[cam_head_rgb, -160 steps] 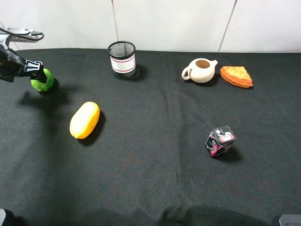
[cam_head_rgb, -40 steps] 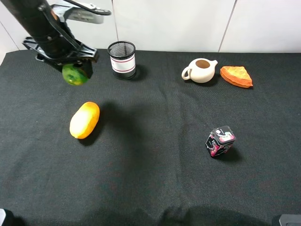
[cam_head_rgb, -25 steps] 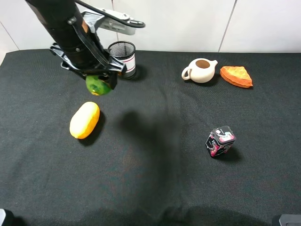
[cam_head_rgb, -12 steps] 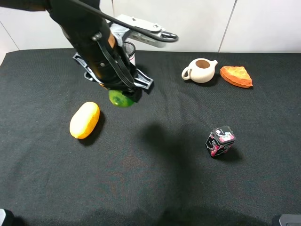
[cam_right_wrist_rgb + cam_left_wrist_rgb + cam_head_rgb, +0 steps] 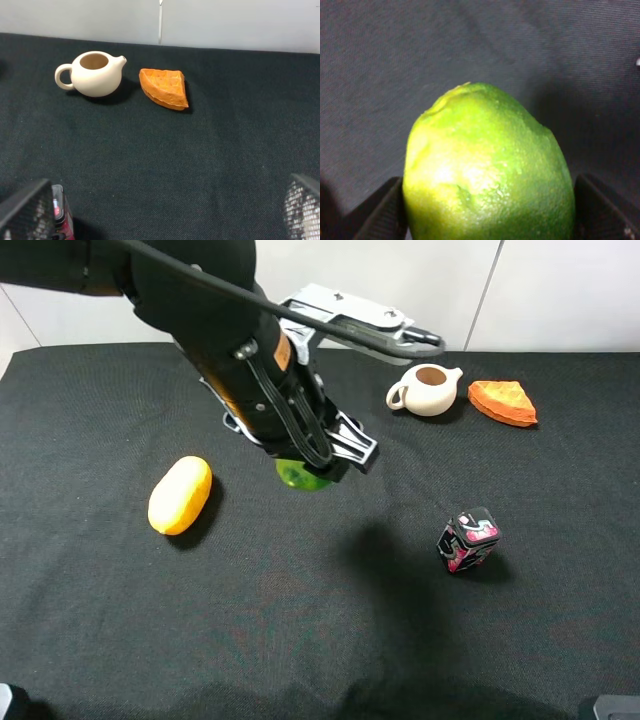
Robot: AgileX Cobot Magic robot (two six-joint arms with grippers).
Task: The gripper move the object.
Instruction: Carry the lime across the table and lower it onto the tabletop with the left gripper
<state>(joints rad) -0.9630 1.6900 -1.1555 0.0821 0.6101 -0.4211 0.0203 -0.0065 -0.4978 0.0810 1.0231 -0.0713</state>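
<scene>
The green lime (image 5: pixel 299 478) (image 5: pixel 487 170) is still high above the black cloth, so the lime should stay in my left gripper. I should lower it about 9 cm and move it about 8 cm across, toward the small black and pink box, before letting go.
The green lime (image 5: pixel 299 478) hangs above the black cloth near the table's middle, held in my left gripper (image 5: pixel 308 466). The bulky black left arm reaches in from the upper left and covers most of the lime. In the left wrist view the lime (image 5: pixel 487 170) fills the frame, with one dark finger (image 5: pixel 376 214) on each side pressing it. My right gripper (image 5: pixel 162 212) is open and empty. It stays high at the near right, with its fingertips (image 5: pixel 25 210) wide apart.
A yellow-orange oval fruit (image 5: pixel 180 494) lies to the left. A cream teapot (image 5: pixel 425 390) and an orange wedge (image 5: pixel 503 402) stand at the back right. A black-and-pink cube (image 5: pixel 469 540) sits right of centre. The left arm hides the mesh cup.
My left gripper has carried the lime from the far left edge, up and rightward past the mesh cup, to near the table's middle. The other objects have not moved.
</scene>
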